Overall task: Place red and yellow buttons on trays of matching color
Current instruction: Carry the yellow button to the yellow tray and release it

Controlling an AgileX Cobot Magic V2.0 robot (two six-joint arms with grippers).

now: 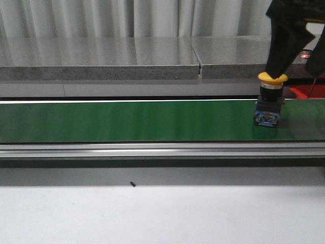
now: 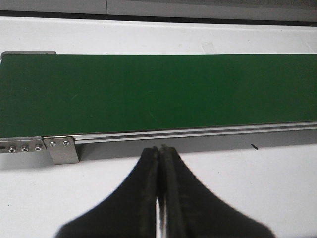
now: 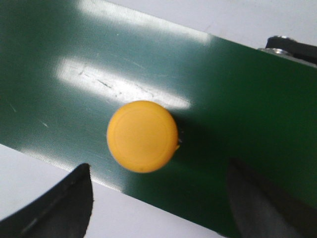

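Observation:
The yellow cap (image 3: 142,136) lies beyond my fingers. My right gripper should move toward the cap first, then close on the cap.
A yellow button (image 1: 269,99) with a yellow cap and a black and blue body stands upright on the green conveyor belt (image 1: 127,121) at the right. My right gripper (image 1: 293,70) hangs just above it. In the right wrist view the yellow cap (image 3: 142,136) lies just ahead of the gap of my open right gripper (image 3: 158,201), and its fingers (image 3: 64,203) do not touch it. My left gripper (image 2: 159,161) is shut and empty over the white table, just short of the belt's rail. A small device with a red light and a cable is partly in view at the far right.
A red piece, maybe a tray's edge (image 1: 308,91), shows at the far right behind the belt. A grey ledge (image 1: 101,58) runs behind the belt and a metal rail (image 1: 152,150) in front. A small dark speck (image 1: 132,184) lies on the white table.

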